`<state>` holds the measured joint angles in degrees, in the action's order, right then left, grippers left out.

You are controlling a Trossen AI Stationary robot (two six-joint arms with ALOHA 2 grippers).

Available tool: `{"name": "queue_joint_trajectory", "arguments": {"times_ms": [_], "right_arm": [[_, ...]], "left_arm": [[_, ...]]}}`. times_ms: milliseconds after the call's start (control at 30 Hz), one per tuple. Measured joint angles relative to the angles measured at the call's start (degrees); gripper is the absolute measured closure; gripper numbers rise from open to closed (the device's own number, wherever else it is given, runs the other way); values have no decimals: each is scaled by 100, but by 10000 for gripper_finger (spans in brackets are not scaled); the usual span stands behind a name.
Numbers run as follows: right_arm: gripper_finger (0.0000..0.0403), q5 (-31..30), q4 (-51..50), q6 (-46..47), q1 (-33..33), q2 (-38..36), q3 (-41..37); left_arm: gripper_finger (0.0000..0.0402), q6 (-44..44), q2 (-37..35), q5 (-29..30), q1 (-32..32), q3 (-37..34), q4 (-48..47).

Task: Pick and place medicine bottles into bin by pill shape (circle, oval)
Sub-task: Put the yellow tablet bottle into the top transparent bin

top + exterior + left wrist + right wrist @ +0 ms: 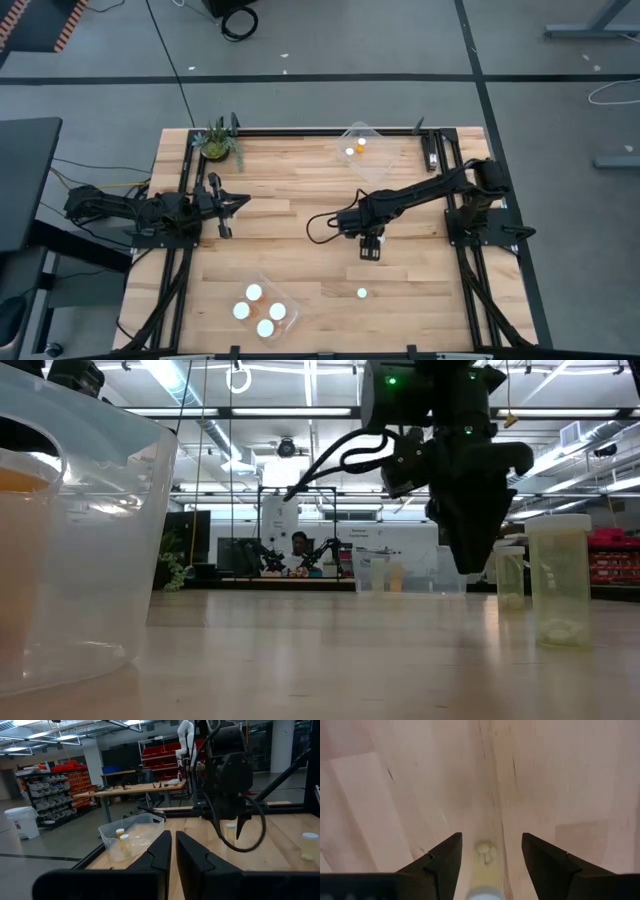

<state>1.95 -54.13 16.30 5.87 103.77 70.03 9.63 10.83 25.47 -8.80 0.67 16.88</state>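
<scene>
My right gripper grabs the cap of the narrow bottle next, to sort it into the clear bin by pill shape.
My right gripper (pixel 370 248) (pixel 491 865) is open at the table's middle, pointing down. A narrow medicine bottle (pixel 484 870) stands upright between its fingers without touching them; its pills show at the bottom. The low view shows this bottle (pixel 509 575) on its base beside the fingers (pixel 468 555). A second medicine bottle (pixel 362 293) (pixel 559 592) stands alone nearer the front edge. My left gripper (pixel 224 207) (pixel 173 855) is shut and empty at the left side.
A clear bin (pixel 358 150) at the far edge holds two bottles. Another clear bin (pixel 265 308) at the near left holds several white-capped bottles. A small green plant (pixel 217 142) stands at the far left corner. Bare wood lies around my right gripper.
</scene>
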Motion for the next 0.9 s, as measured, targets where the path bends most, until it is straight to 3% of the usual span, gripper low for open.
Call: {"name": "queue_joint_trajectory", "arguments": {"times_ms": [433, 900], "right_arm": [[190, -39, 927, 759, 169, -1231, -1211], [199, -479, 1015, 1156, 446, -1310, -1531]], "left_arm": [[371, 0, 2, -2, 0, 0, 0], [378, 0, 0, 0, -2, 0, 0]]}}
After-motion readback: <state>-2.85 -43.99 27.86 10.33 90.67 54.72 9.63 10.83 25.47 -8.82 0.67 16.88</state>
